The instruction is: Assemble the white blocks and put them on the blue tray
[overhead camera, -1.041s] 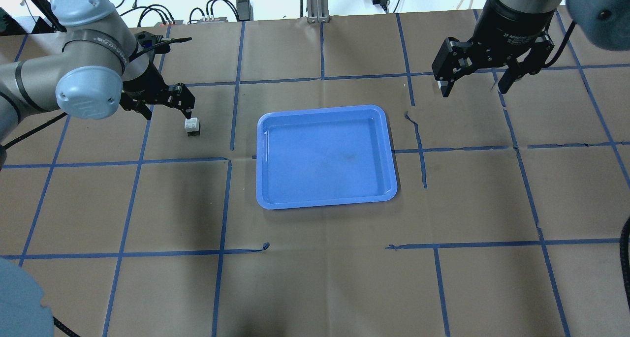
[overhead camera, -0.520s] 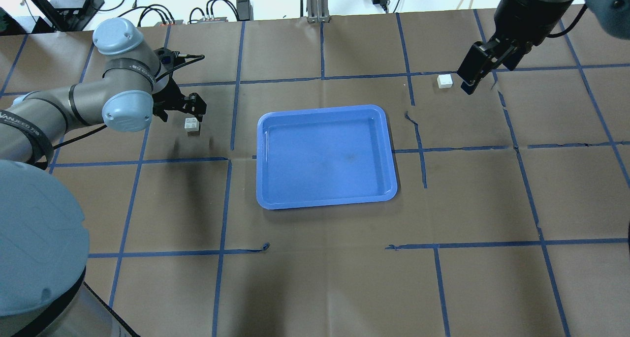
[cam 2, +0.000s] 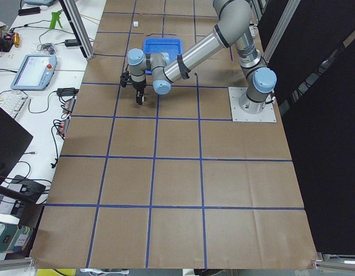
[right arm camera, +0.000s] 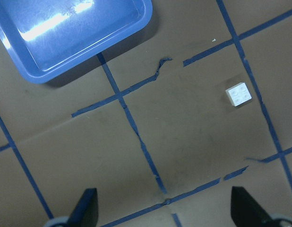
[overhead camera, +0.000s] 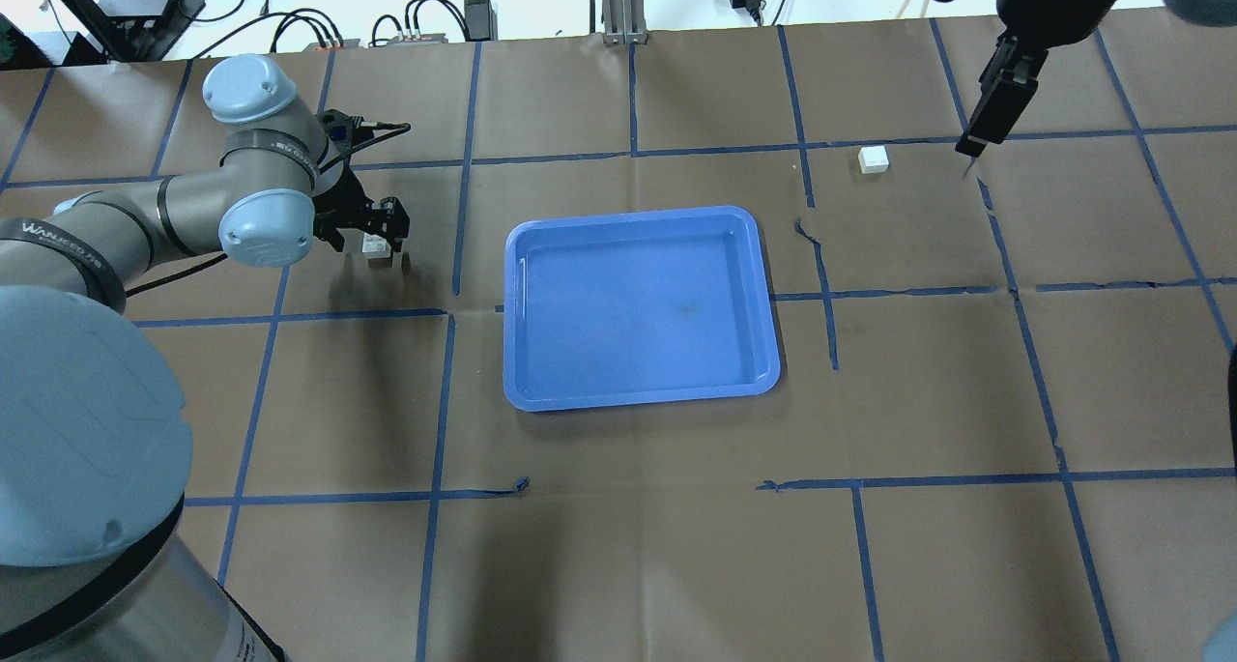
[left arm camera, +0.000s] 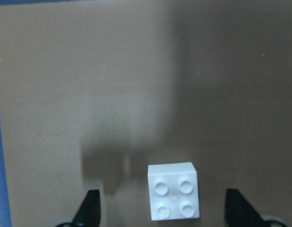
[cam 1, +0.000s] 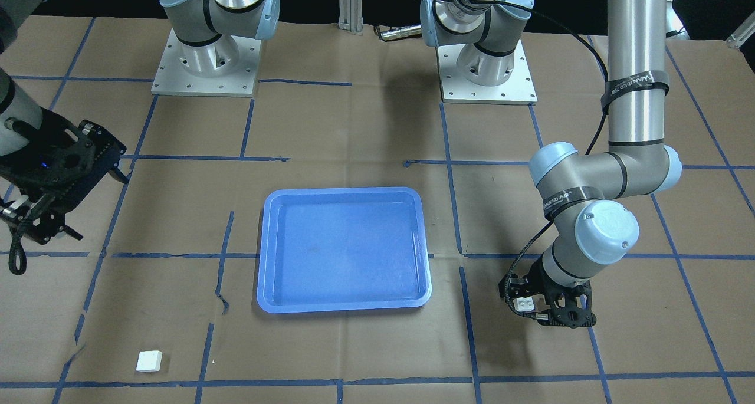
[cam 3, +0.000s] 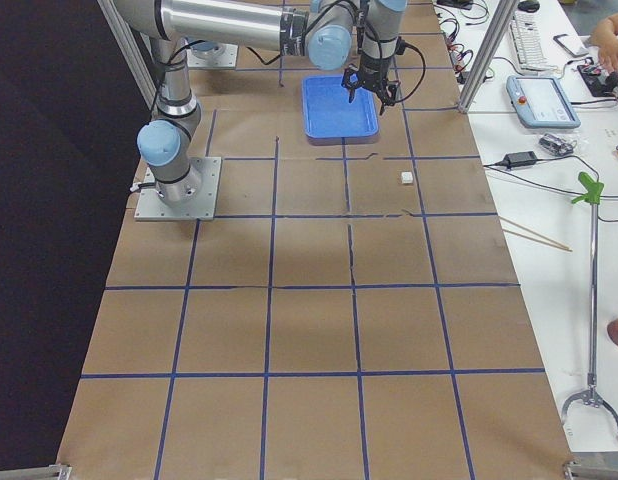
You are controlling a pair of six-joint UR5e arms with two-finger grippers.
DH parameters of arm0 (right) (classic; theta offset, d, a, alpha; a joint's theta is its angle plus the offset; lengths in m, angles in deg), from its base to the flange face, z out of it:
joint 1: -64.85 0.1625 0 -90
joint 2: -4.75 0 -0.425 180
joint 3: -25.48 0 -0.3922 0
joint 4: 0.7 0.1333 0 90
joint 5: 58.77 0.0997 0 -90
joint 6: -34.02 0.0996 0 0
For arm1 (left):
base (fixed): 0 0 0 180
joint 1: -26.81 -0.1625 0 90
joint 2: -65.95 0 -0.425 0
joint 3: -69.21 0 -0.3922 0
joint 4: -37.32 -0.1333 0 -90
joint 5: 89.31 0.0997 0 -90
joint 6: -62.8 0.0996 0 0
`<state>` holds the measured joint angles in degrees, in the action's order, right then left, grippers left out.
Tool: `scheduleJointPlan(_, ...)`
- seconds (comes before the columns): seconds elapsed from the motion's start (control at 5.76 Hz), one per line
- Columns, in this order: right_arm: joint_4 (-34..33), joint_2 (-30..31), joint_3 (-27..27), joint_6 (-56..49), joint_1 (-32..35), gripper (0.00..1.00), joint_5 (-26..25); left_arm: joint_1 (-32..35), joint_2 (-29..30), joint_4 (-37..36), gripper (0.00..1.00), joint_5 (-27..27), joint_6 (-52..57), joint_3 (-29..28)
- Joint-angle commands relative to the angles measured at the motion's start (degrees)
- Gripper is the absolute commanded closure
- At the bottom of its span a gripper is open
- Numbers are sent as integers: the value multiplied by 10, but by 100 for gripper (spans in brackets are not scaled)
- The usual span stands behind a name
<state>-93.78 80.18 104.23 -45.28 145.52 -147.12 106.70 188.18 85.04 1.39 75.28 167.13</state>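
I should next grab the lone white block by its sides with my right gripper, to join it with the other block on the blue tray (cam 1: 343,249) (right arm camera: 75,29).
One white block (left arm camera: 173,197) sits studs-up on the brown paper between the fingertips (left arm camera: 91,208) of my left gripper (left arm camera: 163,210). The gripper is low over it, open, its fingers apart from the block's sides; this also shows in the overhead view (overhead camera: 375,245). The other white block (overhead camera: 874,158) lies alone at the far right, also in the right wrist view (right arm camera: 239,94). My right gripper (right arm camera: 165,213) is open and empty, raised above the table to the right of that block (overhead camera: 974,140). The blue tray (overhead camera: 638,309) lies empty in the middle.
Blue tape lines (overhead camera: 817,246) form a grid on the brown paper, with torn bits near the tray. Cables and power bricks (overhead camera: 425,24) lie past the table's far edge. The two arm bases (cam 1: 206,62) stand at the robot's side.
My left gripper has come down from above the near white block until its fingers flank it. My right gripper has risen and swung right, away from the far block.
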Motion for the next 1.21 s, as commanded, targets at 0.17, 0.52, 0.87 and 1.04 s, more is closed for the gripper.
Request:
scheduleJointPlan(0.17, -9, -143, -153, -251, -34, 0, 55, 0, 1, 1, 74, 0, 38, -6)
scheduleJointPlan(0.52, -11, -190, -164, -282, -45, 0, 118, 2, -7, 6, 92, 0, 54, -11)
scheduleJointPlan(0.87, -16, -247, -159, -322, -73, 0, 201, 80, -37, 36, 92, 0, 111, -10)
scheduleJointPlan(1.04, -29, -258, -144, -335, -85, 0, 235, 144, -45, 69, 92, 0, 125, -11)
